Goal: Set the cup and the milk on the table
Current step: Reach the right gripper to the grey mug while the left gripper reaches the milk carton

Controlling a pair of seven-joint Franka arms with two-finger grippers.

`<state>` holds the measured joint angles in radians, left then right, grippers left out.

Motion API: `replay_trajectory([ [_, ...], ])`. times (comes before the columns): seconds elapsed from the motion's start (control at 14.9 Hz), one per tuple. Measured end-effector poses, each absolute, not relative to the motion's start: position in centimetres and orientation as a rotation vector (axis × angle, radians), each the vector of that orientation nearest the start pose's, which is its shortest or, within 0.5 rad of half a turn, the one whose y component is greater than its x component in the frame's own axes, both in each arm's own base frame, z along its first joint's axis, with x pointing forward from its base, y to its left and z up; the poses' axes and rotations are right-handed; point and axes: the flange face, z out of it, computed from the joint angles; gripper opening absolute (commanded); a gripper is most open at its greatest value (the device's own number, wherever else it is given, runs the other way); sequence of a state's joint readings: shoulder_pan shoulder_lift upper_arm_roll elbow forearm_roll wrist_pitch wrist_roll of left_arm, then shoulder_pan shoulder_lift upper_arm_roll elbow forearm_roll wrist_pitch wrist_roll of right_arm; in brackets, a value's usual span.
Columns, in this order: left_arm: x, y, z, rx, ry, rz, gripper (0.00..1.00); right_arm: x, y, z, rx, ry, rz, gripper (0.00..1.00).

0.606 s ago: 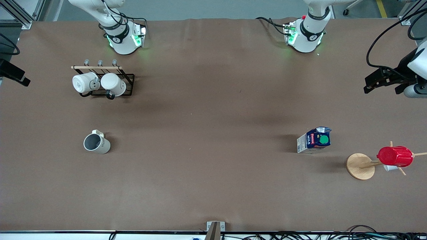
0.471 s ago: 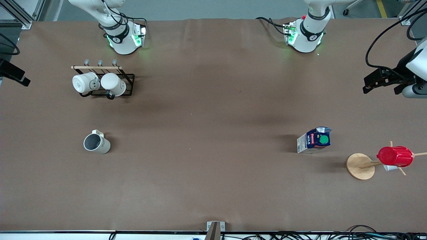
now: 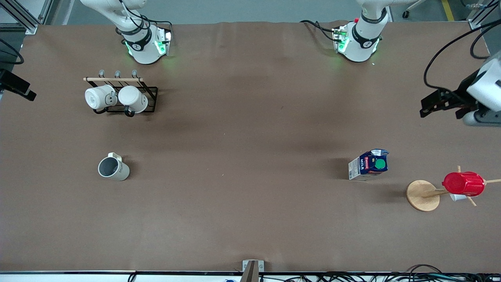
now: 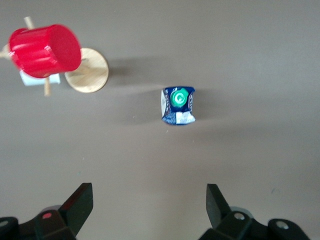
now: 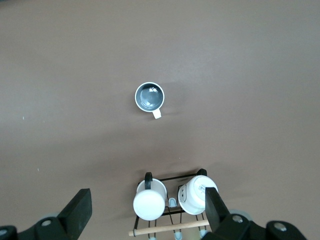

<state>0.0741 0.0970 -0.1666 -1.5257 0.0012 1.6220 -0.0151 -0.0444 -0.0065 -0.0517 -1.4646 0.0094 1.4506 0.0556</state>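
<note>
I need to pick up the cup by its rim (image 3: 108,158) with my right gripper next, to place it beside the milk (image 3: 368,165) on the tabletop.
The cup (image 3: 112,168) stands upright on the brown table (image 3: 250,137) toward the right arm's end; it also shows in the right wrist view (image 5: 149,96), grey inside up. The milk (image 3: 368,165) stands upright on the table toward the left arm's end, and the left wrist view (image 4: 178,104) shows its green cap. My left gripper (image 3: 433,104) is open and empty, high over the table's end, apart from the milk; the left wrist view (image 4: 150,194) shows it too. My right gripper (image 3: 16,87) is open and empty, high over the table's end; the right wrist view (image 5: 148,200) shows it too.
A black wire rack (image 3: 150,94) with a wooden bar holds two white mugs, one with dark markings, farther from the front camera than the cup. A round wooden disc (image 3: 422,196) with pegs carries a red ribbed cup (image 3: 464,183) beside the milk.
My left gripper has drifted slightly inward over the table's end, toward the milk. The cup, the milk and the right arm have not moved.
</note>
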Motion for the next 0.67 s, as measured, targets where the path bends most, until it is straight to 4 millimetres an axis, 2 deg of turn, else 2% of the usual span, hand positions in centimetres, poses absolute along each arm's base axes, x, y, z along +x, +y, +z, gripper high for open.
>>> replay_trajectory([
  [0.07, 59.4, -5.5, 58.3, -3.158, 0.136, 0.008, 1.0, 54.1, -5.1, 65.9, -3.125, 0.199, 0.03, 1.0],
  [0.2, 60.7, -6.8, 55.5, -3.165, 0.166, 0.034, 1.0, 55.9, -5.3, 62.7, -3.129, 0.145, 0.053, 1.0],
  [0.47, 61.9, -7.7, 49.1, -3.172, 0.182, 0.019, 1.0, 60.9, -6.4, 52.3, -3.138, -0.036, 0.055, 1.0],
  [0.67, 61.5, -8.6, 44.9, -3.175, 0.169, 0.0, 1.0, 62.6, -7.5, 44.4, -3.145, -0.119, 0.026, 1.0],
])
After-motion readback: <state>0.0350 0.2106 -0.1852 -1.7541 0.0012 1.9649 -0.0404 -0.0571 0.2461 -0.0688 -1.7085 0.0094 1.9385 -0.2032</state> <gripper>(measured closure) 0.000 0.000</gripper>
